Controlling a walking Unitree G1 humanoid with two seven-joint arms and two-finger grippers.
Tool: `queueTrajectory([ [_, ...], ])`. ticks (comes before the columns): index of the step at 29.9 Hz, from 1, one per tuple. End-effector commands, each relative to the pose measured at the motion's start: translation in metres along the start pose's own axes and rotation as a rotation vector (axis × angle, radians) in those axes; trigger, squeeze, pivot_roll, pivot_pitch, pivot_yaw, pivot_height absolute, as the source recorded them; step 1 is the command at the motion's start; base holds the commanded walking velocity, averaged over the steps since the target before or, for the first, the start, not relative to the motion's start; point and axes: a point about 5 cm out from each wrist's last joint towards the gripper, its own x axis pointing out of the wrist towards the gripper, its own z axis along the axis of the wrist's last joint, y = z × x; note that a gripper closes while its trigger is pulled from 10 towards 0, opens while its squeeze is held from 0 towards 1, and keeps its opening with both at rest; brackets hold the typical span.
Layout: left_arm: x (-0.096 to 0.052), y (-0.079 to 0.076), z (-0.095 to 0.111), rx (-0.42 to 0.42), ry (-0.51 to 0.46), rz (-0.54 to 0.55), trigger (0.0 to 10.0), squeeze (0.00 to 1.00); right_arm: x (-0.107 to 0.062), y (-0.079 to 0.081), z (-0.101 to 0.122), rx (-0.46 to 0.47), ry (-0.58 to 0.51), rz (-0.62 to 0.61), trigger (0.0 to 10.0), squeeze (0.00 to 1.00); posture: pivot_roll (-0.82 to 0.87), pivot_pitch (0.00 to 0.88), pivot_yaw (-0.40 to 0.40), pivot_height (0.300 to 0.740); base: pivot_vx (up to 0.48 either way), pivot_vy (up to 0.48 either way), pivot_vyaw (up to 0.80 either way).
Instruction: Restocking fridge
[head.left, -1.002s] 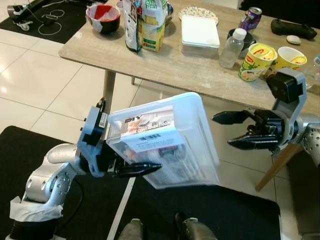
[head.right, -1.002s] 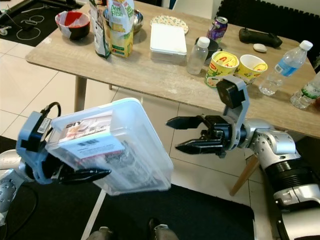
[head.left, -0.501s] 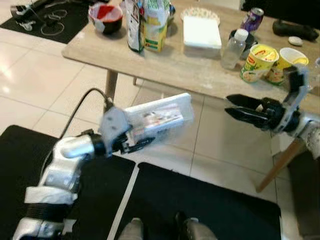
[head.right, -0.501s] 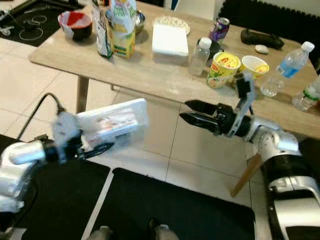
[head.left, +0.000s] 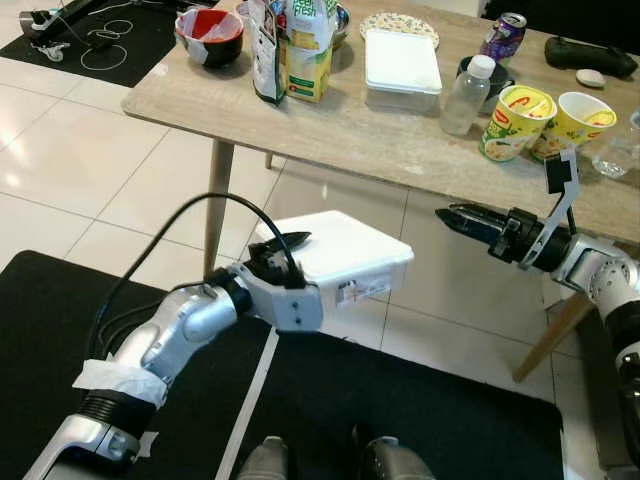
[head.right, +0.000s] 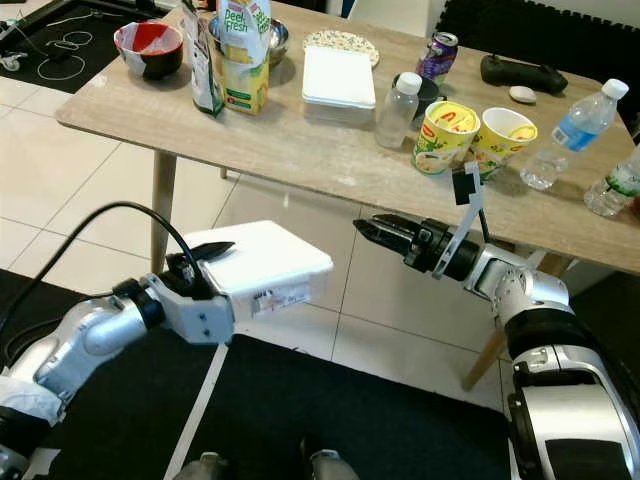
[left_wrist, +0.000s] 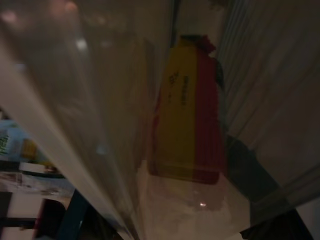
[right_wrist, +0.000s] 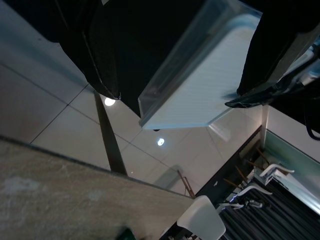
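My right gripper grips the food container by its free side edge (head.left: 403, 264), white lid (head.left: 335, 243) included, next, to carry the container to the fridge.
A clear plastic container (head.left: 345, 255) with a white lid is held level, lid up, well above the floor in front of the table. My left gripper (head.left: 287, 252) is shut on its near-left edge, one black finger lying over the lid. Through the container's wall in the left wrist view I see a yellow and red packet (left_wrist: 187, 105) inside. My right gripper (head.left: 452, 214) hovers to the right of the container, apart from it and pointing at it. Its fingers (right_wrist: 100, 55) stand open, with the container (right_wrist: 200, 85) seen between them.
A wooden table (head.left: 350, 130) stands ahead, its leg (head.left: 218, 190) just behind the container. On it are a red bowl (head.left: 208, 35), a juice carton (head.left: 308, 50), a white-lidded box (head.left: 402, 68), a bottle (head.left: 465, 95) and noodle cups (head.left: 515, 120). Black mats (head.left: 420, 410) lie underfoot.
My left arm has turned the container from a tilted, label-up pose to lid up and level, and lowered it. My right gripper has rolled at the wrist and stretched out leftward.
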Motion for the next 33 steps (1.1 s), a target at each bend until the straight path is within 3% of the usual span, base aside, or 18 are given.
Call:
queueTrajectory([
  [1, -0.004, -0.004, 0.002, 0.072, -0.037, 0.029, 10.0, 0.0, -0.006, -0.006, -0.011, 0.063, 0.005, -0.04, 10.0, 0.0, 0.06, 0.175, -0.093, 0.74, 0.0, 0.0, 0.0],
  [4, -0.006, -0.005, 0.004, 0.117, -0.067, 0.086, 10.0, 0.0, -0.006, -0.005, -0.015, 0.134, -0.007, -0.014, 10.0, 0.0, 0.06, 0.172, -0.094, 0.74, 0.0, 0.0, 0.0],
  [8, -0.005, 0.0, 0.006, 0.153, -0.082, 0.137, 10.0, 0.0, -0.008, 0.0, -0.031, 0.194, 0.082, 0.065, 10.0, 0.0, 0.06, 0.172, -0.094, 0.74, 0.0, 0.0, 0.0],
  [14, -0.001, -0.002, 0.008, 0.204, -0.114, 0.185, 10.0, 0.0, 0.0, 0.002, -0.053, 0.253, 0.159, 0.07, 10.0, 0.0, 0.06, 0.177, -0.101, 0.74, 0.0, 0.0, 0.0],
  [21, 0.002, -0.007, 0.013, 0.215, -0.145, 0.2, 10.0, 0.0, 0.01, 0.007, -0.068, 0.251, 0.217, 0.099, 10.0, 0.0, 0.06, 0.178, -0.102, 0.74, 0.0, 0.0, 0.0],
  [33, 0.005, -0.011, 0.019, 0.23, -0.191, 0.236, 10.0, 0.0, 0.026, 0.02, -0.072, 0.304, 0.248, 0.215, 10.0, 0.0, 0.06, 0.179, -0.109, 0.74, 0.0, 0.0, 0.0],
])
